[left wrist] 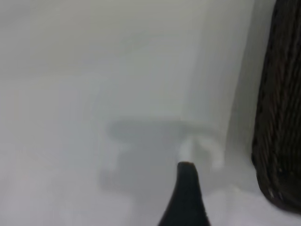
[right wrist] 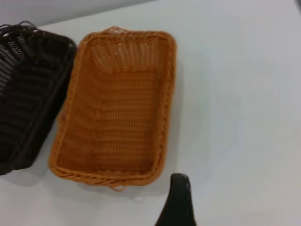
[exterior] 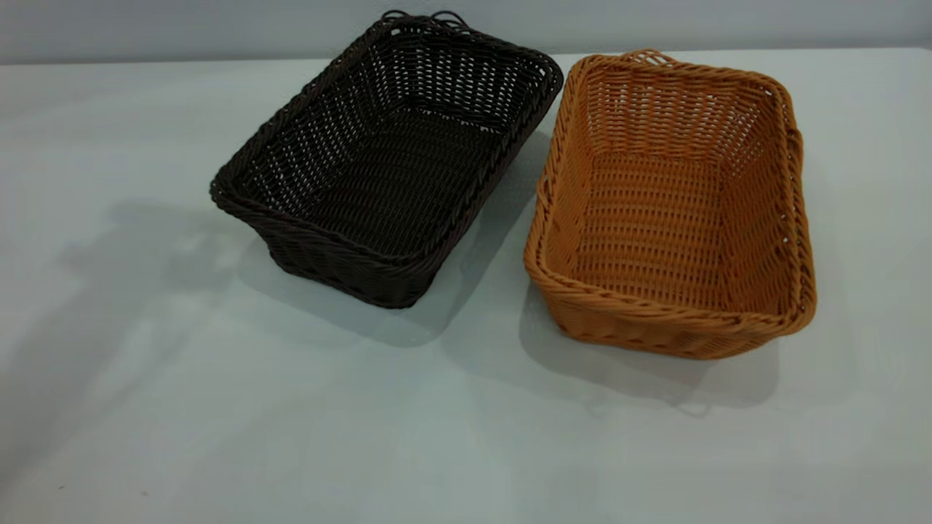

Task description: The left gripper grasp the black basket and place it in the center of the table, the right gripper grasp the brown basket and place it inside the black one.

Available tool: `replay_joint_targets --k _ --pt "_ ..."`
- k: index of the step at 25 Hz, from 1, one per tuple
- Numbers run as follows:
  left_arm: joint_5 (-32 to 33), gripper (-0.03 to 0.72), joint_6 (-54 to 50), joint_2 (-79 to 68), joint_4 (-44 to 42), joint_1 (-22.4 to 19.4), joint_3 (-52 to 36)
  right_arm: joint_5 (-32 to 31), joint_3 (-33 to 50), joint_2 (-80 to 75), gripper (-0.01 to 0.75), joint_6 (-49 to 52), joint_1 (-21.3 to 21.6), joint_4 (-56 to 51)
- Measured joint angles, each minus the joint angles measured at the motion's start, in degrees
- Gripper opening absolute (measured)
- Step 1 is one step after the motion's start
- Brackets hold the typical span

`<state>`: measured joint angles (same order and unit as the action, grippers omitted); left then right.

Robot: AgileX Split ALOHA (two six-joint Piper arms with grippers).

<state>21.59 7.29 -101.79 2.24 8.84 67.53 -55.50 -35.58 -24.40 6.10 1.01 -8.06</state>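
Note:
The left gripper picks up the black basket [exterior: 393,175] by its woven side [exterior: 293,122] next, to place it in the center of the table.
The black basket [exterior: 393,175] stands empty on the table [exterior: 218,422], left of centre toward the back and turned at an angle. The brown basket [exterior: 655,218] stands empty just to its right, with a narrow gap between them. Neither gripper shows in the exterior view. In the left wrist view only a dark tapered part of my left gripper [left wrist: 187,197] shows, low over bare table, with the black basket's side wall [left wrist: 282,117] close by. In the right wrist view a dark part of my right gripper [right wrist: 178,202] hovers beside the brown basket's [right wrist: 117,113] near end; the black basket [right wrist: 28,94] lies beyond.
A pale wall runs behind the table's back edge [exterior: 145,62]. Soft shadows lie on the tabletop at the left [exterior: 131,276]. Bare table stretches in front of both baskets.

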Motion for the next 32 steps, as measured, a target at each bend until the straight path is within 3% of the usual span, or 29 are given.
replay_joint_targets --k 12,20,23,27,32 --pt "3.6 0.544 2.8 -33.5 0.0 6.9 29.4 4.1 0.0 -18.8 0.565 2.2 0.0 -4.3" --pt "2.6 0.519 2.8 -39.2 0.2 8.1 34.0 6.0 0.0 -32.3 0.565 -0.2 0.0 -12.5" --pt "1.1 0.407 2.8 -41.2 0.2 8.1 34.1 6.6 0.0 -39.2 0.565 -5.0 0.0 -20.6" --pt "-0.1 0.104 3.3 -41.6 0.7 8.1 34.3 7.7 0.0 -49.9 0.565 -11.5 0.0 -33.7" --pt "0.9 0.078 3.9 -37.1 0.1 7.5 35.5 8.8 -0.1 -64.6 0.565 -14.4 0.0 -50.7"
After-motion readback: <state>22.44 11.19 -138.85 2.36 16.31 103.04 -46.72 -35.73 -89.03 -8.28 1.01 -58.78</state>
